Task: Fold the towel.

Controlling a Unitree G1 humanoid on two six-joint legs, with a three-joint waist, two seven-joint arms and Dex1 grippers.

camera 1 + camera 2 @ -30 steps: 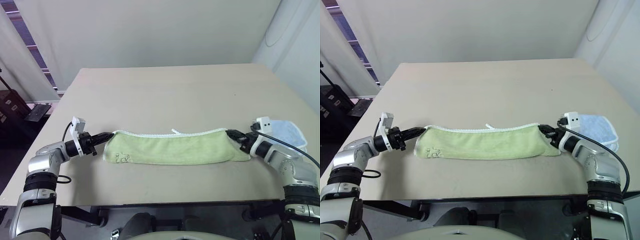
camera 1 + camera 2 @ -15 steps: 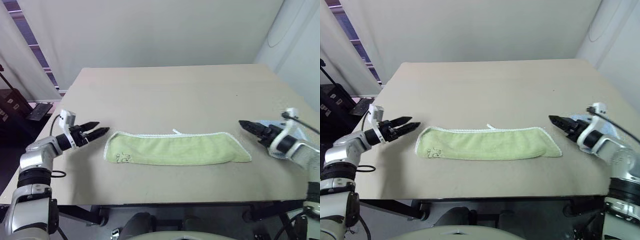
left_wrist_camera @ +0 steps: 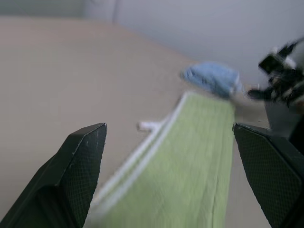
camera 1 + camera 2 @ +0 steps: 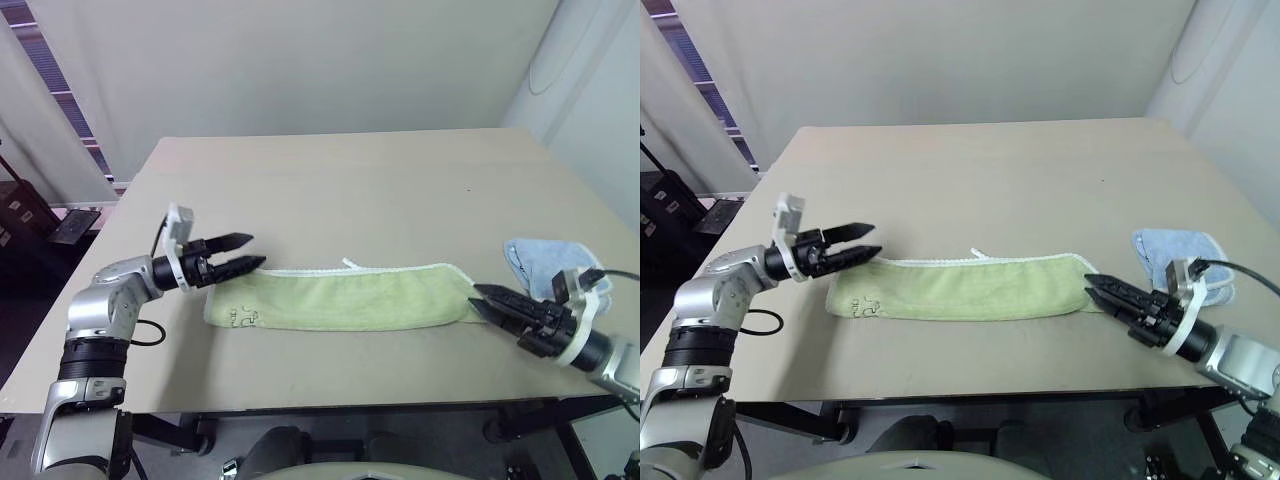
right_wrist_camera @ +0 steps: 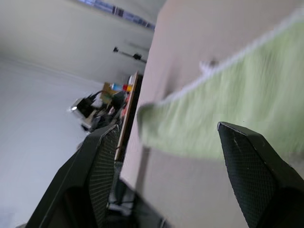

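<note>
The robot's right gripper will next grip the edge of the towel's plain short end to fold the towel, which lies flat as a long folded strip (image 4: 350, 300).
The light-green towel (image 4: 345, 298) lies on the table (image 4: 350, 190) as a long folded strip, white edging along its far side, a small embroidered picture (image 4: 240, 316) near its left end and a white loop (image 4: 350, 264) at the far edge. My left gripper (image 4: 256, 250) hovers open just above the strip's left end, pointing right. In the left wrist view the towel (image 3: 190, 161) runs between the two spread fingers (image 3: 76, 175). My right gripper (image 4: 474, 297) stands open at the strip's right end, pointing left, low near the front edge. Neither holds anything.
A smaller light-blue cloth (image 4: 545, 262) lies folded at the right, just behind my right gripper. The table's front edge (image 4: 330, 400) runs close below the towel. Dark furniture (image 4: 25, 215) stands beyond the left edge.
Both grippers let go of the towel's ends and opened. The left one drew off, then came back right and higher. The right one pulled back toward the front edge and rolled.
</note>
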